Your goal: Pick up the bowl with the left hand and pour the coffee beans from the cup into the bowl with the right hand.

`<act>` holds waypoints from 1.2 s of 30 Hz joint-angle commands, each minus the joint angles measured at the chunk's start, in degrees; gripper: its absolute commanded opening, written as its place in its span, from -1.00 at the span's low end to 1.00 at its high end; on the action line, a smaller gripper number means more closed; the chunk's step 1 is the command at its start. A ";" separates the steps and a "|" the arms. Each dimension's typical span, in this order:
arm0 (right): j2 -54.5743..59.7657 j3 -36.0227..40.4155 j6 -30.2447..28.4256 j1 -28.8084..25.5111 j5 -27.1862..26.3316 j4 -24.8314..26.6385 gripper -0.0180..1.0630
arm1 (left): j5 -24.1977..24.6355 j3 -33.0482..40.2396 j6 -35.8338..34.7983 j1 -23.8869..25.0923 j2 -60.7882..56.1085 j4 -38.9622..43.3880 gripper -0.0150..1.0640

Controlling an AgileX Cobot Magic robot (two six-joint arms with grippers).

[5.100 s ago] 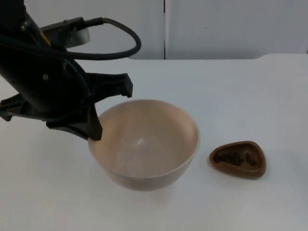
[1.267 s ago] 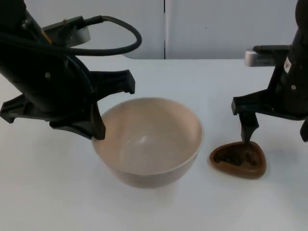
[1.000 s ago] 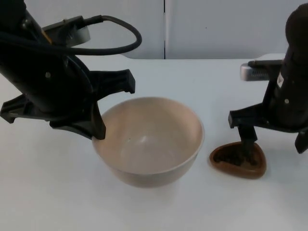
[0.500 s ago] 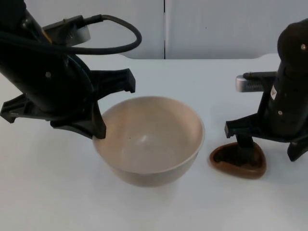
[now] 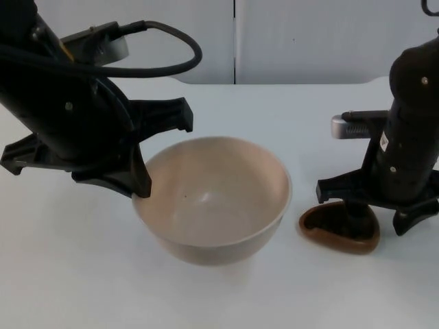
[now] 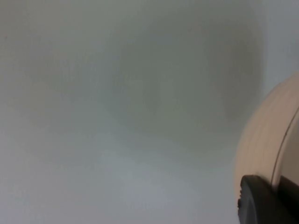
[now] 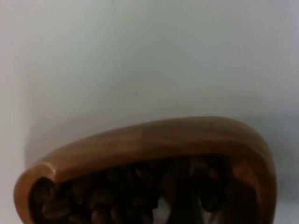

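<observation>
I need to keep the open cup (image 5: 328, 233) level because loose coffee beans lie in it. I will grab the cup next with my right gripper by the rim at its wide end (image 5: 375, 229).
A wide beige bowl (image 5: 212, 199) sits mid-table, and its inside holds nothing. My left gripper (image 5: 140, 188) is shut on the bowl's left rim. In the left wrist view one black fingertip (image 6: 261, 200) lies against the bowl's outer wall (image 6: 268, 135). A small brown wooden cup (image 5: 328, 233) of coffee beans rests on the table to the right of the bowl. My right gripper (image 5: 378, 219) is open and low over the cup, one finger down inside it and the other outside its right wall. The right wrist view has that fingertip (image 7: 187, 205) among the beans (image 7: 93, 196).
The white table (image 5: 309, 123) ends at the grey partition wall (image 5: 309, 41) behind. A narrow gap separates the bowl and the cup.
The right arm has come in from the right and dropped onto the cup, putting one finger into it. The left gripper and the bowl have barely moved.
</observation>
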 commanded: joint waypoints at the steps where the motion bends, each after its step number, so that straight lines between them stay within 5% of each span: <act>1: -0.05 -0.05 -0.22 0.00 -0.67 -0.25 -0.13 | -0.71 0.01 -0.24 0.15 -0.94 -0.68 -0.98; 17: -0.05 -0.05 -0.22 0.00 -1.84 -0.13 -0.93 | -0.81 0.01 -0.24 0.15 -0.94 -0.67 -0.98; 36: -10.39 -0.05 -3.26 0.00 1.79 -0.54 -0.97 | -1.09 0.01 -0.24 0.15 -0.94 -0.67 -0.98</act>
